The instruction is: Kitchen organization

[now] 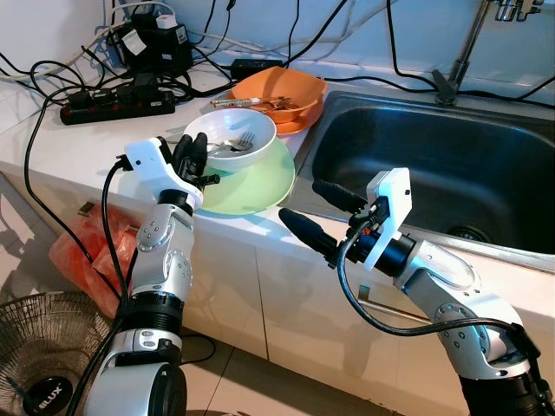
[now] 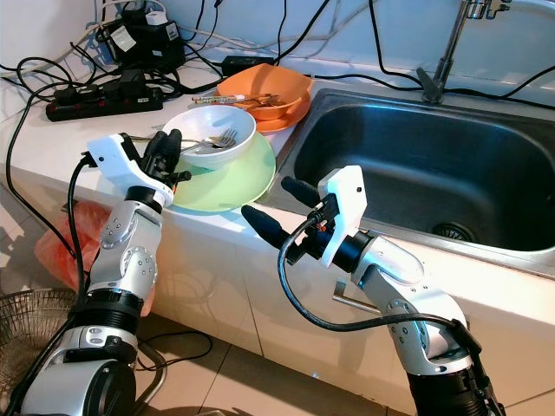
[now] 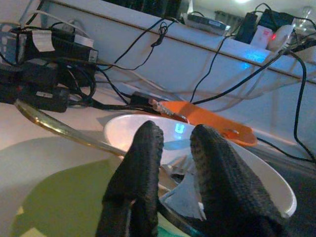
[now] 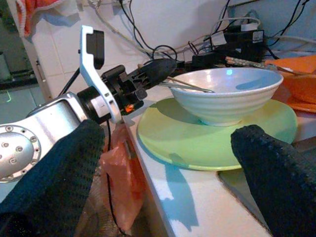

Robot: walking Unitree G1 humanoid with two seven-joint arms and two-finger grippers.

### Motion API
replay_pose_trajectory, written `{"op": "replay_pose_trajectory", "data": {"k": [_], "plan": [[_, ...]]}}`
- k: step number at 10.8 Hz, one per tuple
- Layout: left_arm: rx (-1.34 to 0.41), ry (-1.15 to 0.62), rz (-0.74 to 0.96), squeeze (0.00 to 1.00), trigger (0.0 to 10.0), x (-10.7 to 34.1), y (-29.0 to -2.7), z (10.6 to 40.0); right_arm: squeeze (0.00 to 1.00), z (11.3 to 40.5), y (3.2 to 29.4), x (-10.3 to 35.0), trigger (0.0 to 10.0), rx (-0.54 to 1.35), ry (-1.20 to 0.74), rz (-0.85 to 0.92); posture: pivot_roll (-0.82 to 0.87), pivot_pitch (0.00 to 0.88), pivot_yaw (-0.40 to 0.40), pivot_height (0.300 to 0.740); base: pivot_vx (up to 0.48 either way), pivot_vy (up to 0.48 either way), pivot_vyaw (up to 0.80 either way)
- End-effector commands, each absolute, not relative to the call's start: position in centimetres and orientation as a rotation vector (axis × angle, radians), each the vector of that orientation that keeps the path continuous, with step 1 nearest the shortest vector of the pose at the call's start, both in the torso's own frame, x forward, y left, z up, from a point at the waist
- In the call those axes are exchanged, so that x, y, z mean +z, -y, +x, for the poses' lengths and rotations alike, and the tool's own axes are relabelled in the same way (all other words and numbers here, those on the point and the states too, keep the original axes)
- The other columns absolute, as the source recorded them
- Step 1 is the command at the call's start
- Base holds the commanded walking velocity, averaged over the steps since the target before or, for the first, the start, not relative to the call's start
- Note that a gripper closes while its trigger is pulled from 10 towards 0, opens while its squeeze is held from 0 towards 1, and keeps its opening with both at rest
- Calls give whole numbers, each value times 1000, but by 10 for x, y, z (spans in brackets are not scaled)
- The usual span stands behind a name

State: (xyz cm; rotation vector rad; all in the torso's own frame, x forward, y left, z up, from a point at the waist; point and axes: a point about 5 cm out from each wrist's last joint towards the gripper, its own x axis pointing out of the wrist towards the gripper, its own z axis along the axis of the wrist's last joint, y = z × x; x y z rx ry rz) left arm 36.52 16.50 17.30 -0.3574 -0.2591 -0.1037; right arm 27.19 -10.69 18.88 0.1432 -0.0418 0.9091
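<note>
My right gripper will grab the metal utensil's neck just behind its tines next, as my left gripper covers its handle.
A white bowl [image 1: 253,156] stands on a light green plate [image 1: 256,189] on the counter, left of the sink [image 1: 434,147]. Metal cutlery [image 1: 236,142] lies in the bowl, one handle sticking out over the near-left rim. My left gripper [image 1: 196,154] is at that rim, its fingers [image 3: 138,168] slightly parted, the metal handle [image 3: 54,127] passing behind them. My right gripper [image 1: 303,202] hangs open in front of the counter edge, right of the plate and pointing at it, with nothing between its fingers [image 4: 266,163].
An orange bowl [image 1: 282,88] with utensils sits behind the white bowl. A power strip [image 1: 113,106] and tangled cables crowd the back left of the counter. The faucet [image 1: 468,52] rises behind the sink. An orange bag [image 1: 82,251] hangs on the cabinet front and a fan [image 1: 35,355] is on the floor at the left.
</note>
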Motion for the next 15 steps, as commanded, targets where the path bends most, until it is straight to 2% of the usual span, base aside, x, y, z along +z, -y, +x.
{"op": "replay_pose_trajectory", "data": {"k": [1, 7, 11, 15], "plan": [[-114, 277, -362, 0, 0, 179, -164, 368, 0, 269, 105, 189, 10000, 924, 47, 151, 12, 21, 61, 740, 0, 0, 0], [-151, 309, -392, 0, 0, 188, -159, 368, 0, 272, 107, 189, 10000, 906, 50, 154, 12, 21, 59, 740, 0, 0, 0], [-298, 369, -481, 0, 0, 202, -145, 363, 0, 274, 108, 188, 10000, 889, 51, 164, 12, 22, 58, 740, 0, 0, 0], [-549, 335, -715, 0, 0, 212, -117, 356, 0, 286, 117, 190, 10000, 761, 57, 308, 9, 29, 57, 740, 0, 0, 0]]}}
